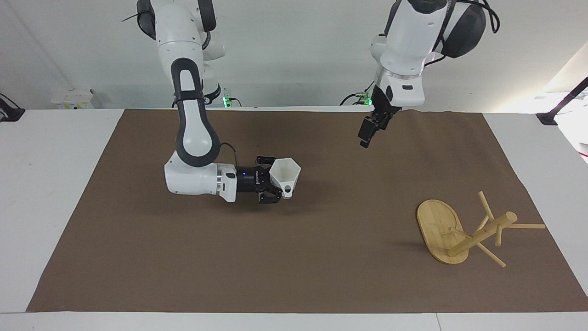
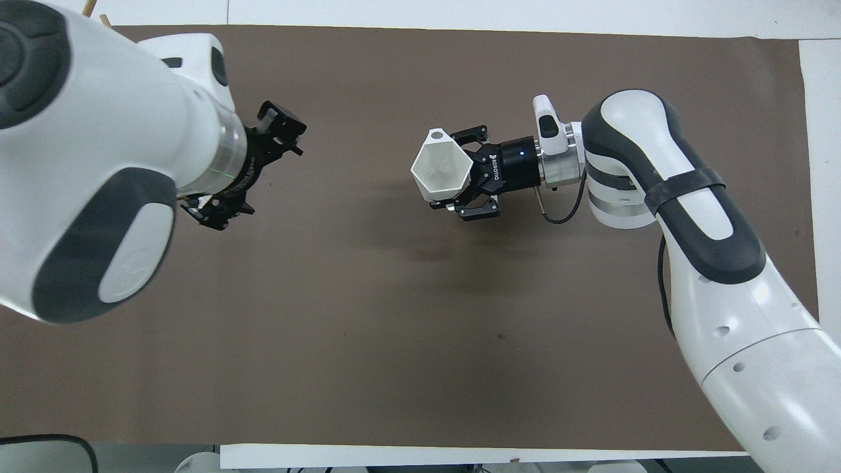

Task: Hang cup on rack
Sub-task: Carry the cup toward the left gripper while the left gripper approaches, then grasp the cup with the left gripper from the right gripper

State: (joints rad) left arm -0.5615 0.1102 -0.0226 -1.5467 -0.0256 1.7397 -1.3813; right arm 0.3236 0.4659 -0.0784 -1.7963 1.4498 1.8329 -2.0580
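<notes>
The left gripper reaches the cup and grabs its uncovered rim edge (image 2: pixel 416 161) next, since my right gripper's fingers already cover one side of the cup.
The white faceted cup (image 1: pixel 285 173) is held a little above the brown mat near mid-table, rim up, handle toward the facing camera; it also shows in the overhead view (image 2: pixel 439 168). My right gripper (image 1: pixel 274 185) reaches in level from the right arm's end and is shut on the cup's side (image 2: pixel 472 175). The bamboo rack (image 1: pixel 440 229) sits on the mat at the left arm's end, farther from the robots than the cup, with its post and pegs (image 1: pixel 487 227) slanting toward that end. My left gripper (image 1: pixel 369 133) hangs open and empty over the mat (image 2: pixel 259 177). The left arm hides the rack in the overhead view.
The brown mat (image 1: pixel 294 257) covers most of the white table (image 1: pixel 41 184). A black mount (image 1: pixel 549 118) stands on the table at the left arm's end, and another black piece (image 1: pixel 9 112) sits at the right arm's end.
</notes>
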